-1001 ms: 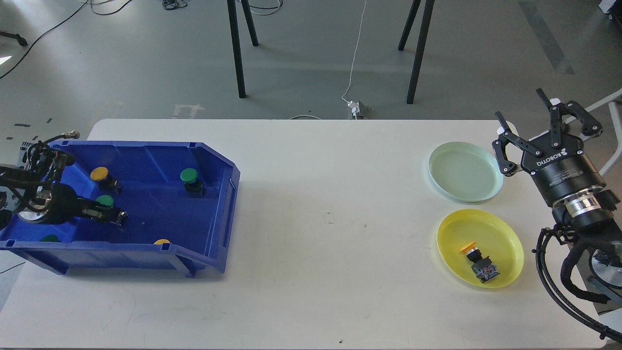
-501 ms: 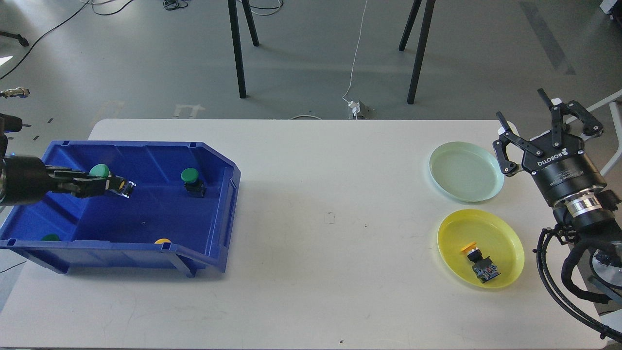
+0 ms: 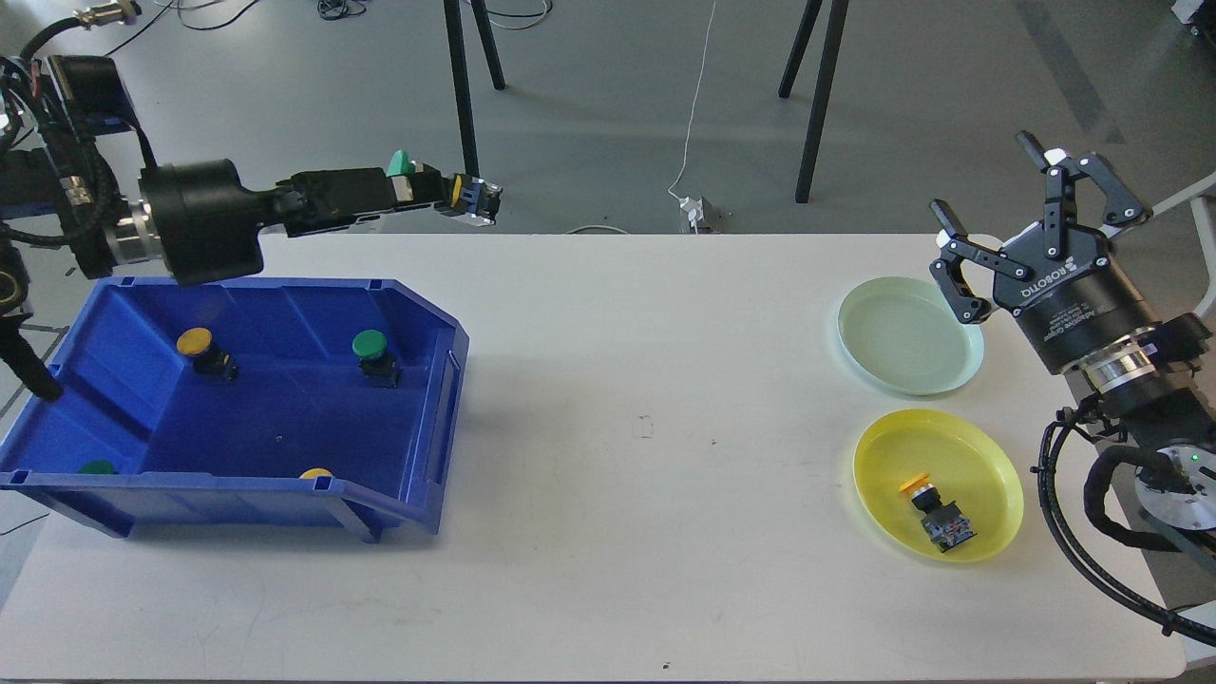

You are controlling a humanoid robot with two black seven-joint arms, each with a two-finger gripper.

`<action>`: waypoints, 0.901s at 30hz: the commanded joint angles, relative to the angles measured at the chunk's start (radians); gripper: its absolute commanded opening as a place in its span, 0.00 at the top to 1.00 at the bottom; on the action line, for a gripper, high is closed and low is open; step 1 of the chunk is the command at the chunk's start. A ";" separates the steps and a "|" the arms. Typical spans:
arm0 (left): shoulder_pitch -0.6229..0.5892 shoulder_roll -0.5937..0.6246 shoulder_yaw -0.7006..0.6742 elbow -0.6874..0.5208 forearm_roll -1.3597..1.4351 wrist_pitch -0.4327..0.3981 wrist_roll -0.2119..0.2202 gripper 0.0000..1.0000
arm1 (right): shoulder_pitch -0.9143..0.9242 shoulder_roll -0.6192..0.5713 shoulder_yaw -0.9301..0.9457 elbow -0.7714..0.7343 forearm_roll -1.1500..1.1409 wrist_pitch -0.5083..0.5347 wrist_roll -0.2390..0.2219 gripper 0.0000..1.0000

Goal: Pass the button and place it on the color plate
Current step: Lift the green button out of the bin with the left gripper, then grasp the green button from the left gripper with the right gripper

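Observation:
My right gripper grabs the green button by its black body point(image 3: 474, 199) next. That body sticks out free while my left gripper's fingers cover the button's end with the cap.
My left gripper point(image 3: 432, 190) is raised above the table's far edge, past the back right of the blue bin point(image 3: 427, 399), and is shut on a green-capped button point(image 3: 400, 162) whose black body sticks out to the right. My right gripper point(image 3: 993, 190) is open and empty, just right of the pale green plate point(image 3: 902, 332). The yellow plate point(image 3: 983, 465) holds one yellow-capped button point(image 3: 934, 513). The bin holds a yellow button point(image 3: 201, 347), a green button point(image 3: 372, 353), and two partly hidden ones at its front wall.
The white table point(image 3: 646, 494) lies between bin and plates. Black stand legs point(image 3: 463, 104) and a white cable with a plug point(image 3: 696, 211) are on the floor beyond the far edge. My right arm's cables hang off the table's right edge.
My left gripper has lifted a green button out of the bin and swung it up and to the right. My right gripper has moved slightly up and left, still open.

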 commanded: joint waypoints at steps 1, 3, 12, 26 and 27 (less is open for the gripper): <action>0.013 -0.124 0.004 0.069 -0.116 0.000 0.000 0.86 | 0.113 0.003 -0.134 0.001 -0.149 -0.080 0.000 0.03; 0.021 -0.176 0.004 0.127 -0.159 0.000 0.000 0.86 | 0.193 0.020 -0.234 0.000 -0.191 -0.100 0.000 0.03; 0.051 -0.333 -0.002 0.250 -0.276 0.000 0.000 0.86 | 0.486 0.244 -0.514 -0.061 -0.268 -0.228 0.000 0.03; 0.053 -0.338 0.000 0.250 -0.278 0.000 0.000 0.85 | 0.517 0.486 -0.504 -0.210 -0.268 -0.245 0.000 0.03; 0.053 -0.338 0.001 0.250 -0.278 0.000 0.000 0.85 | 0.529 0.494 -0.504 -0.218 -0.268 -0.243 0.000 0.03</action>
